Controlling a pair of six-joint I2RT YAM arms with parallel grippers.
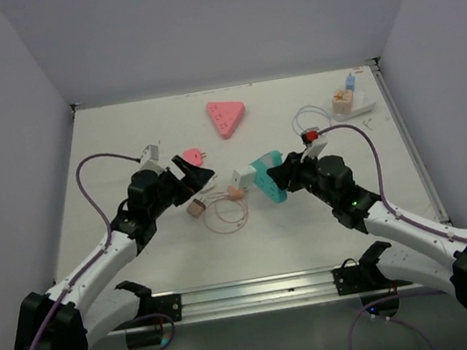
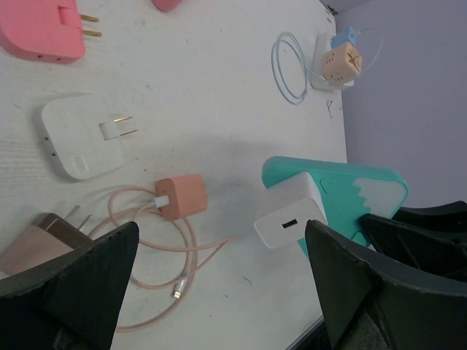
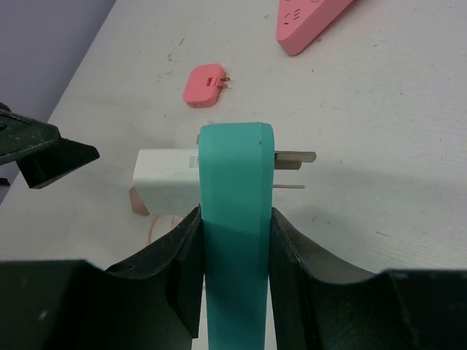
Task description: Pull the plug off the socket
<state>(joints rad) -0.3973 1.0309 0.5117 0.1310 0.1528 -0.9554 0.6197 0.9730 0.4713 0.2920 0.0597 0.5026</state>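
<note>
I will next use my left gripper to grab the white plug's protruding body [image 1: 244,178] by opposite sides, port end toward me, and pull the plug off the socket [image 1: 268,180].
A teal socket block [image 1: 268,178] stands on edge mid-table with a white charger plug [image 1: 239,180] seated in its left face. My right gripper [image 1: 287,175] is shut on the teal socket [image 3: 233,219], jaws pressing both flat sides; the white plug [image 3: 166,181] sticks out left and metal prongs show on the right. My left gripper [image 1: 201,177] is open and empty, a short way left of the plug. In the left wrist view the white plug [image 2: 290,212] and teal socket [image 2: 343,189] lie between and beyond its spread fingers [image 2: 350,292].
A peach charger [image 2: 181,197] with a coiled cable, a white adapter [image 2: 80,135], a brown plug [image 2: 44,237] and a pink adapter [image 1: 192,157] lie by the left gripper. A pink triangular power strip [image 1: 227,116] and a white strip with cube plugs [image 1: 351,101] sit farther back.
</note>
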